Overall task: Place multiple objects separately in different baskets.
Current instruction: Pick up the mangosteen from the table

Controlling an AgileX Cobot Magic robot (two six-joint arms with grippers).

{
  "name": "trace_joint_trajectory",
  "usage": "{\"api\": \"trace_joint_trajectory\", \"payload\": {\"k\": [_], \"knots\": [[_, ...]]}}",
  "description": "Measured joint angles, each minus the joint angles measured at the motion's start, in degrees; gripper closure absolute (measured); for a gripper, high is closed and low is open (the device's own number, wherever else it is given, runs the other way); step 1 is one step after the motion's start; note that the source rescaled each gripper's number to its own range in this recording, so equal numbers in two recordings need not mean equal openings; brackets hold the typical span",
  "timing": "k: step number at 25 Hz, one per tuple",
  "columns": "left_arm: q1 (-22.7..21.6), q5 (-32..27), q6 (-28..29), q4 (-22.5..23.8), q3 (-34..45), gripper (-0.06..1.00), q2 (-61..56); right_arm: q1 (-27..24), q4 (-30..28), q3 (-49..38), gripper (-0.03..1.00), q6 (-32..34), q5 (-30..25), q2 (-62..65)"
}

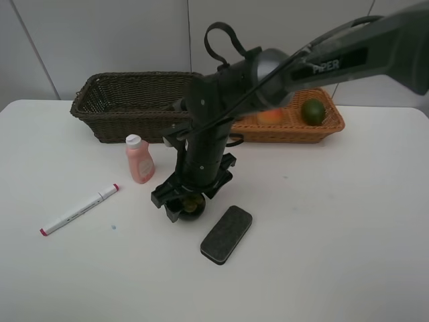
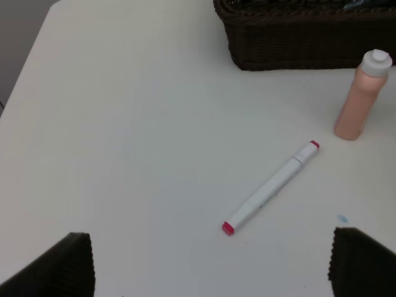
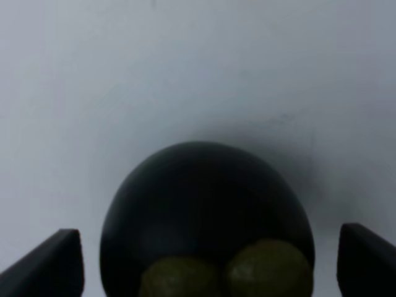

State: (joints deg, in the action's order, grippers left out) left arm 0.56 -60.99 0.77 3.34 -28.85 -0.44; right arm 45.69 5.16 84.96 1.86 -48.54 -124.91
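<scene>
My right gripper closes now, since its fingers reach low over the table on either side of the mangosteen [image 1: 192,204]. Closing now would catch it.
A dark round mangosteen [image 1: 192,204] [image 3: 204,204] with green lobes lies on the white table, and my right gripper [image 1: 184,209] [image 3: 207,266] stands open over it, a finger on either side with gaps to the fruit. Left of it stands the pink white-capped bottle [image 1: 139,159] [image 2: 361,99]. The white red-ended marker [image 1: 79,209] [image 2: 272,187] lies further left. A dark eraser [image 1: 226,233] lies just right of the gripper. My left gripper [image 2: 210,272] hangs open above the table short of the marker, holding nothing. The light basket [image 1: 332,125] holds a green fruit [image 1: 312,111] and a peach [image 1: 270,115].
The dark brown basket [image 1: 100,111] [image 2: 297,43] stands at the back left, just behind the pink bottle. My right arm [image 1: 322,60] reaches across from the upper right and hides part of both baskets. The table's left edge [image 2: 25,80] shows in the left wrist view.
</scene>
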Motion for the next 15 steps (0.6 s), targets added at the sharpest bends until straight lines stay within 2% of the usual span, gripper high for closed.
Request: {"api": "trace_joint_trajectory", "payload": {"k": [15], "knots": [[0.0, 0.0, 0.0, 0.0, 0.0, -0.06, 0.0, 0.0, 0.0, 0.0, -0.02, 0.0, 1.37, -0.31]]}}
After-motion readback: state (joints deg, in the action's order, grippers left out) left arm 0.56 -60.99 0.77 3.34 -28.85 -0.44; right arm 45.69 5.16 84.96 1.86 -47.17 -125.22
